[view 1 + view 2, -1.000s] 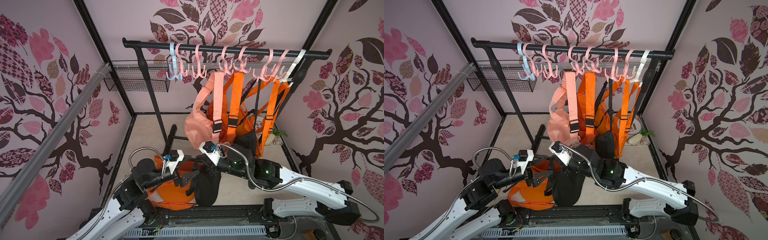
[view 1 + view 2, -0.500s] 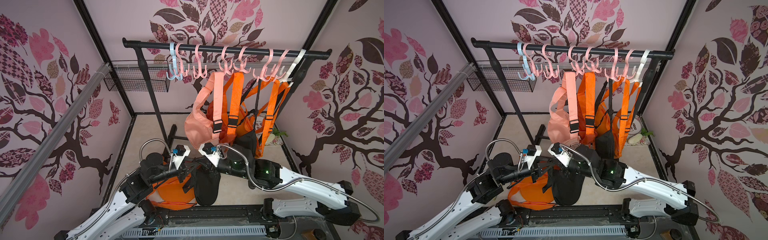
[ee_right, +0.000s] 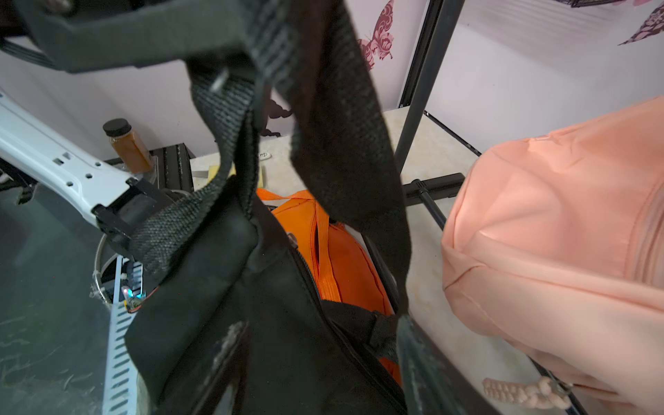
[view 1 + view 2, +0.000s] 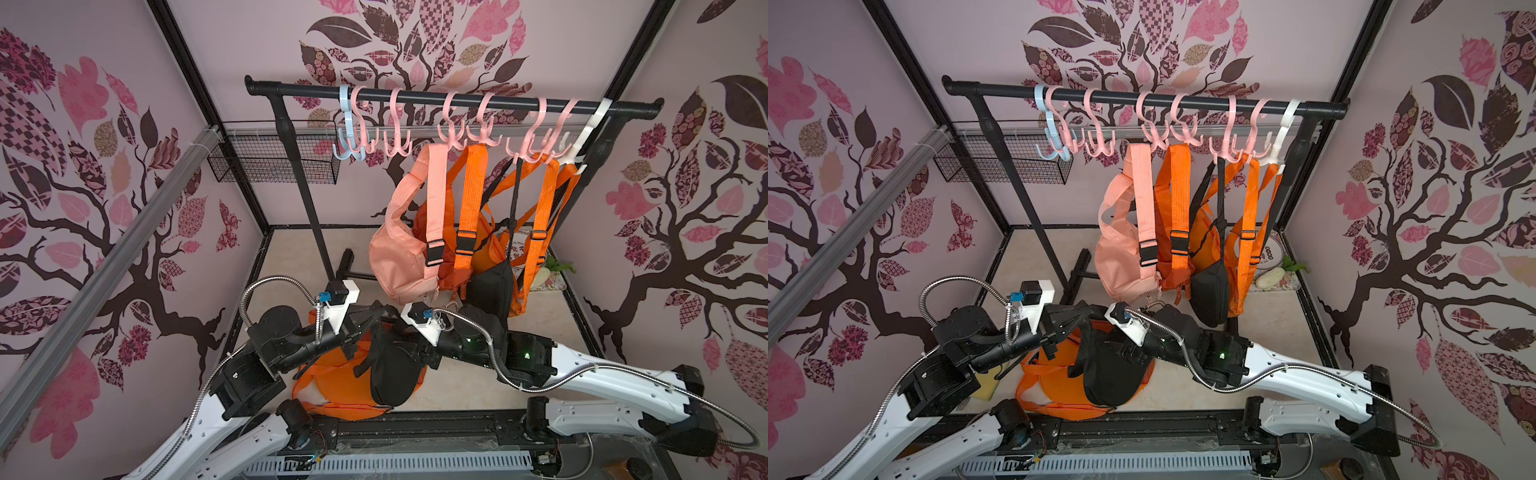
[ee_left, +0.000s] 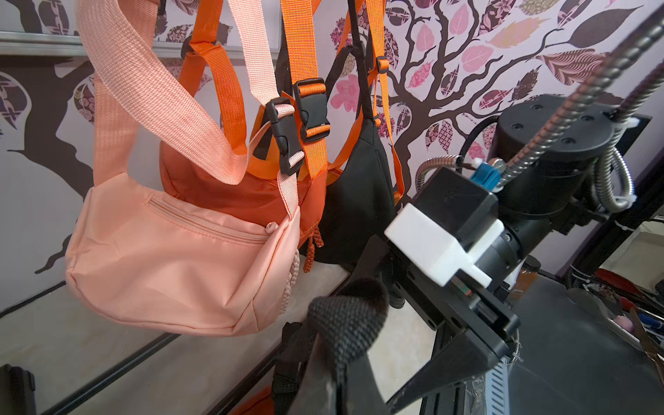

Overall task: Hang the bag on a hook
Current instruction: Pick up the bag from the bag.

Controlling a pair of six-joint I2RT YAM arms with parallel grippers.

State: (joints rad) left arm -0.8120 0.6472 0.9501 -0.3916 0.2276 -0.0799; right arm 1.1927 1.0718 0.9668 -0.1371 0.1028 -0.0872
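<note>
I need to hang the bag on a hook, so next I need to grab the black bag by its looped strap with my right gripper, apart from my left gripper.
A black bag (image 4: 390, 374) hangs low at the front between my two arms, its black strap (image 5: 345, 323) looped upward. My left gripper (image 5: 339, 373) is shut on that strap; both top views show it (image 4: 376, 316) (image 4: 1088, 316) just above the bag. My right gripper (image 3: 319, 337) is open, its fingers (image 3: 409, 345) spread on either side of the bag's body (image 3: 251, 323), with the strap (image 3: 345, 143) running loose in front of it. On the black rail (image 4: 449, 97) hang a blue hook (image 4: 347, 141) and pink hooks (image 4: 397, 143); those at the left end are bare.
A peach bag (image 4: 403, 257), orange bags (image 4: 469, 199) and a second black bag (image 4: 490, 286) hang from the hooks further right. An orange bag (image 4: 328, 386) lies on the floor under the held bag. A wire basket (image 4: 274, 164) and the rack's upright (image 4: 309, 208) stand to the left.
My left gripper moved up a little and shut on the black strap. My right gripper, shut on the strap before, has opened.
</note>
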